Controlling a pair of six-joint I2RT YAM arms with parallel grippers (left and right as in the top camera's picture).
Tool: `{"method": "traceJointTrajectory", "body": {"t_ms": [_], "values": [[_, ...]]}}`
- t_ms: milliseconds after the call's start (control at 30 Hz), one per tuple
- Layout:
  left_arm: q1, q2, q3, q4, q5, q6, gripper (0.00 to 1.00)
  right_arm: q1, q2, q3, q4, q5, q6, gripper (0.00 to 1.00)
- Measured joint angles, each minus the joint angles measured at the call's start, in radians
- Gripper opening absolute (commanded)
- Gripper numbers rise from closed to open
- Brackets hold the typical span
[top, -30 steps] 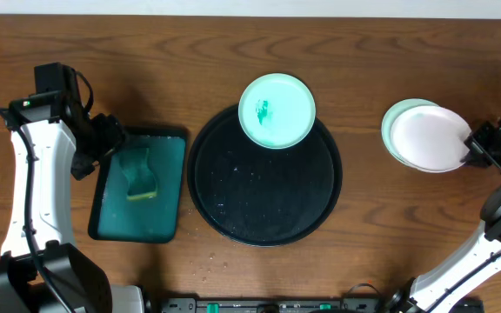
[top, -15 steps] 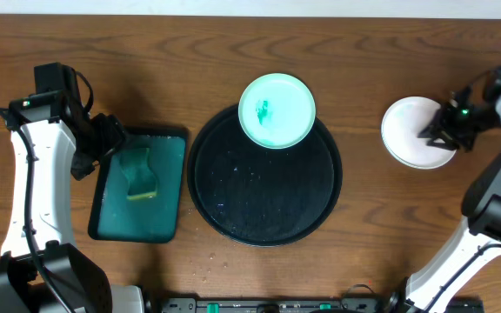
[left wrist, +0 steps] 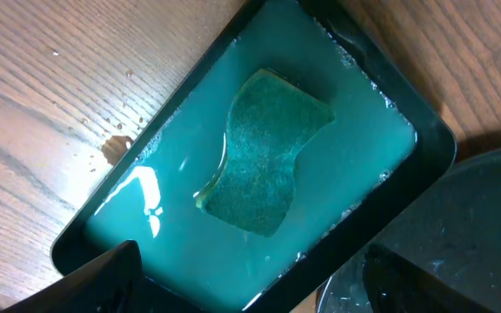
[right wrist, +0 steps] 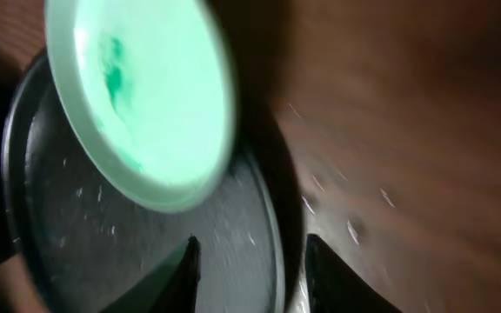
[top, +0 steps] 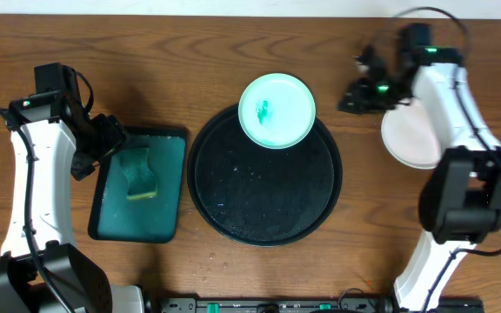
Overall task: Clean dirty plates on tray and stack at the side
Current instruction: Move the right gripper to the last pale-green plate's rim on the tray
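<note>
I will grab the mint-green plate with my right gripper by its rim on the gripper's side, so its smeared side stays free to clean and stack.
A pale mint-green plate with a teal smear rests on the far rim of the large round black tray. It also shows in the right wrist view, above the tray. A white plate lies on the table at the right, partly hidden by my right arm. My right gripper is open and empty, just right of the mint plate, its fingers over the bare wood. My left gripper is open and empty, its fingers above the teal tray.
A teal rectangular tray of teal liquid sits left of the black tray and holds a green sponge. The sponge and the tray's rim show in the left wrist view. Small droplets lie on the wood beside it.
My right gripper let go of the white plate at the right and swung left and away to beside the mint plate. The left arm has not moved.
</note>
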Motion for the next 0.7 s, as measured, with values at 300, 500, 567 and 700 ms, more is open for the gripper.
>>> {"method": "traceJointTrajectory", "body": {"t_ms": [300,500,567,700], "values": [[0.0,0.0,0.0,-0.015,0.0,0.0,0.81,0.163,0.017,0.0,0.195,0.064,0.095,0.4],[0.0,0.0,0.0,-0.016,0.0,0.005,0.81,0.166,0.058,0.0,0.232,0.128,0.141,0.43],[0.0,0.0,0.0,-0.016,0.0,0.008,0.81,0.163,0.067,0.0,0.236,0.143,0.151,0.43],[0.0,0.0,0.0,-0.015,0.0,0.008,0.81,0.161,0.079,0.0,0.218,0.156,0.166,0.42]]}}
